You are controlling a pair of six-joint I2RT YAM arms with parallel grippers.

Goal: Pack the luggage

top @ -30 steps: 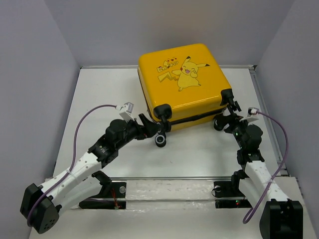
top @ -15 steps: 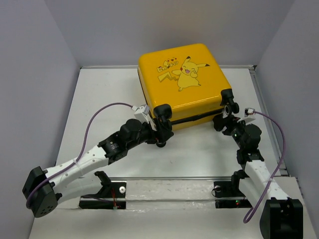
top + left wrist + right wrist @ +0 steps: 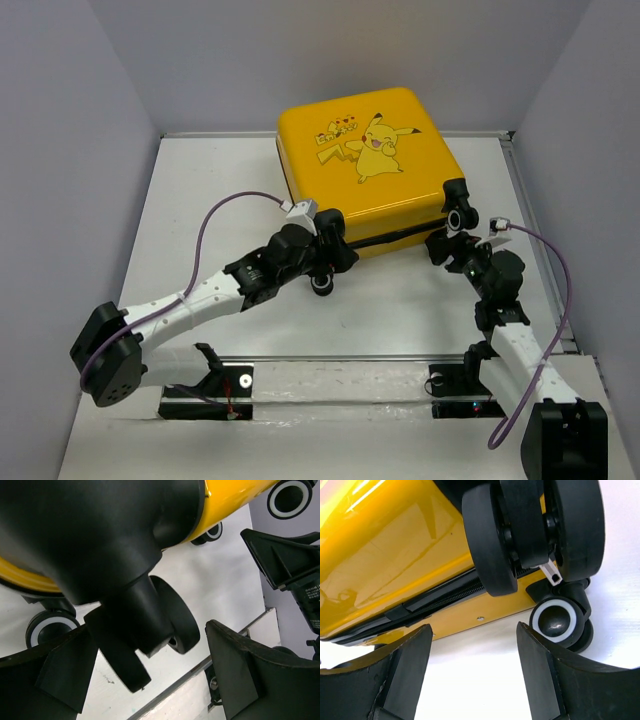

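The suitcase would stay where it lies if I pulled sideways now, because my left gripper's fingers are spread wide around its caster wheel.
The luggage [image 3: 365, 170] is a yellow hard-shell suitcase lying flat and zipped shut, cartoon print facing up, at the back middle of the table. My left gripper [image 3: 330, 258] is open at its near-left corner. In the left wrist view, a black caster wheel [image 3: 175, 615] and its housing hang between the spread fingers [image 3: 240, 670], and I cannot tell if they touch. My right gripper [image 3: 447, 238] is open and empty at the near-right corner. In the right wrist view it [image 3: 470, 675] sits just below the zip seam [image 3: 445, 600], beside a black-and-white wheel [image 3: 555, 622] and a metal zip pull [image 3: 551, 573].
A white table [image 3: 220, 200] is enclosed by grey walls at left, right and back. A metal rail [image 3: 340, 357] runs along the near edge by the arm bases. A purple cable [image 3: 215, 225] loops above the left arm, and another trails by the right arm [image 3: 560, 290].
My left arm has swung right and forward, bringing its open gripper around the suitcase's near-left wheel. The right gripper has edged slightly closer to the near-right corner. The suitcase has not moved.
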